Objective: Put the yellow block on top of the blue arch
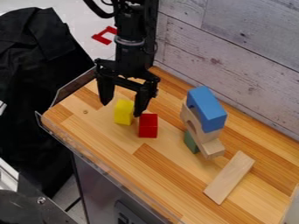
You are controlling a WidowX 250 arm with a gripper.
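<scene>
The yellow block needs its bottom free to rest on the blue arch (206, 108), so my gripper should grab the block by its opposite sides next.
The black gripper (121, 105) hangs over the upper left part of the wooden table, open, its two fingers spread apart. Between and slightly in front of them stands the yellow block (123, 112), the right fingertip close to its right side; whether they touch I cannot tell. The blue arch (206, 108) lies on top of a stack at the right, resting on a natural wood arch (190, 117).
A red block (148, 125) stands just right of the yellow one. Under the wooden arch are a wood plank (211, 149) and a green block (190, 142). A flat wood plank (229, 177) lies at lower right. A whitewashed plank wall (234, 57) rises behind.
</scene>
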